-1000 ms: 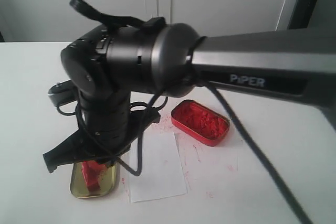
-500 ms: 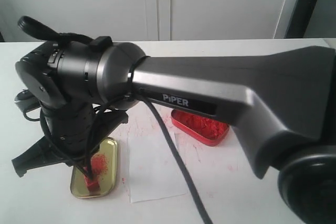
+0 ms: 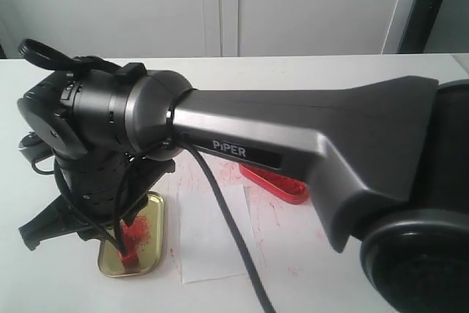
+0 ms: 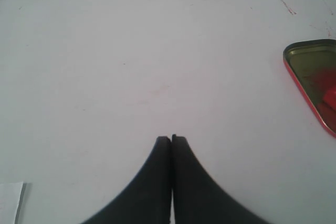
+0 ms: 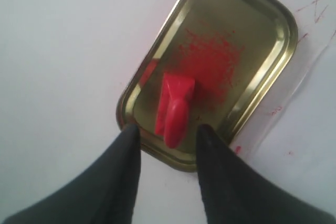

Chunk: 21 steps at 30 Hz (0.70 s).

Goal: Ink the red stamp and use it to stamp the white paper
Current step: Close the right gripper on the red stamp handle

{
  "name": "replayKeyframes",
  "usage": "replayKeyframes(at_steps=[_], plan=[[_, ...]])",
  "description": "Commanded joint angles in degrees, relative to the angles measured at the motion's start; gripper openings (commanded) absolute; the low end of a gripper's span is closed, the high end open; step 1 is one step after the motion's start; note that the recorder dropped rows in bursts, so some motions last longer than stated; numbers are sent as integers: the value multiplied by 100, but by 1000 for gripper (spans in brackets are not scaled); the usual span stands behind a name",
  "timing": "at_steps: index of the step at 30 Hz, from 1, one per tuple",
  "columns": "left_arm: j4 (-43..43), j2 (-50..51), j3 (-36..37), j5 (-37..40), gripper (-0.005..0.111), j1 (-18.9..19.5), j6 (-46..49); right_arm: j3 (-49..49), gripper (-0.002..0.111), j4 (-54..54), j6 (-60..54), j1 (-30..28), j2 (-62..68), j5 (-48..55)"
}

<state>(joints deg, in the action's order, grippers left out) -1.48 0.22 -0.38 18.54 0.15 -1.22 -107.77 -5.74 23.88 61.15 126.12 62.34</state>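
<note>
My right fingers, above the red stamp's handle [image 5: 177,119], would miss it now and must lower before closing on it.
The red stamp [image 5: 175,109] lies on its side in the gold tin lid [image 5: 262,30], beside a red ink smudge. My right gripper [image 5: 168,131] hangs open just above it, one finger on either side of the stamp's handle and touching nothing. In the exterior view the stamp [image 3: 130,248] shows in the lid [image 3: 150,243] under the right arm's wrist. The white paper [image 3: 216,243] lies flat just right of the lid. My left gripper [image 4: 171,138] is shut and empty over bare tabletop, with the lid [image 4: 307,69] off to one side.
The red ink tin [image 3: 277,182] sits beyond the paper, mostly hidden by the right arm [image 3: 293,144], which spans the exterior view. Red smears mark the tabletop around the paper. A white sheet corner [image 4: 10,200] shows at the edge of the left wrist view.
The right arm has swung left and lower over the gold lid. It now hides more of the red ink tin. The stamp has not moved.
</note>
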Motion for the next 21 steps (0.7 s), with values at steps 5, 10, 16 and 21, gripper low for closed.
replayKeyframes(at_steps=[5,10,16,21], plan=[[8,-22,38,49,0,-15,-5,-27,35,-206,-8,10,284,-96],[8,-22,38,49,0,-15,-5,-17,35,-206,33,10,452,-161],[8,-22,38,49,0,-15,-5,-17,35,-206,90,10,507,-247],[8,-22,38,49,0,-15,-5,-17,35,-206,222,10,543,-236]])
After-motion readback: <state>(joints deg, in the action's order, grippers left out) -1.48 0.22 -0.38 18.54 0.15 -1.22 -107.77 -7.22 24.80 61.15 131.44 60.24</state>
